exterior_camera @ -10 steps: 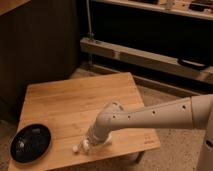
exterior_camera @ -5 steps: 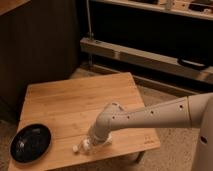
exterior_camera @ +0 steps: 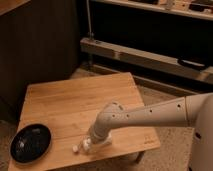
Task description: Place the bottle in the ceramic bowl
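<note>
I will grab the bottle by its body [exterior_camera: 91, 146] with my gripper next, and then I will put it in the ceramic bowl [exterior_camera: 30, 143].
A small whitish bottle [exterior_camera: 80, 147] lies on its side near the front edge of the wooden table [exterior_camera: 75, 105], white cap pointing left. My gripper [exterior_camera: 93, 143] is down at the table right over the bottle's middle, open, and it hides part of the bottle's body. The pale arm [exterior_camera: 150, 116] reaches in from the right. The black ceramic bowl [exterior_camera: 30, 143] sits on the table's front left corner, a hand's width left of the bottle, with nothing in it.
The table's front edge runs just below the bottle and gripper. Behind the table stand a dark wooden wall [exterior_camera: 40, 45] and a low metal shelf rail [exterior_camera: 145, 55]. Speckled floor [exterior_camera: 175, 150] lies to the right.
</note>
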Controlling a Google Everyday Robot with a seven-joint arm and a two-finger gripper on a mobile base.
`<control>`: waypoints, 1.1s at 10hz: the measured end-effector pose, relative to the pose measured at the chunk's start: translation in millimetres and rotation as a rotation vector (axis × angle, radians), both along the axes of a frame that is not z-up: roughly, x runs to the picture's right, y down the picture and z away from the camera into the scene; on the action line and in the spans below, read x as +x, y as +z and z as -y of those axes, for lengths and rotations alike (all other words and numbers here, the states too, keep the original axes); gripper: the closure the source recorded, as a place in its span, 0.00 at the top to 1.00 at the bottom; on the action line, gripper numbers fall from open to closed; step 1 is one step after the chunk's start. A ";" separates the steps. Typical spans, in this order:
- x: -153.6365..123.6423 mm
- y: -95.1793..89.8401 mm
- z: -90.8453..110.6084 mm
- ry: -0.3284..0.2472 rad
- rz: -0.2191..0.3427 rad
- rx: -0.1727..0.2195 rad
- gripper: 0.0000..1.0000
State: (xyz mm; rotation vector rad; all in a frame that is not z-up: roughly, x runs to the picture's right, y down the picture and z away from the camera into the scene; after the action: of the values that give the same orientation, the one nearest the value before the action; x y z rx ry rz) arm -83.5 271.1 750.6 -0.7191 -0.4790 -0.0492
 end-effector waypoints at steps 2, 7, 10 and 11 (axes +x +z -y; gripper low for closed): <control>-2.3 3.1 0.3 -0.001 0.002 -0.007 0.65; -11.6 -3.9 -0.2 -0.016 0.019 -0.055 0.51; -15.1 -11.1 3.1 -0.025 0.032 -0.078 0.20; -15.2 -12.6 3.1 -0.030 0.035 -0.083 0.13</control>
State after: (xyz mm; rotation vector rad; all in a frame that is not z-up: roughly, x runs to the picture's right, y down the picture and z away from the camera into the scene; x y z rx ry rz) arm -98.7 268.0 738.0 -0.8079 -0.5058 -0.0708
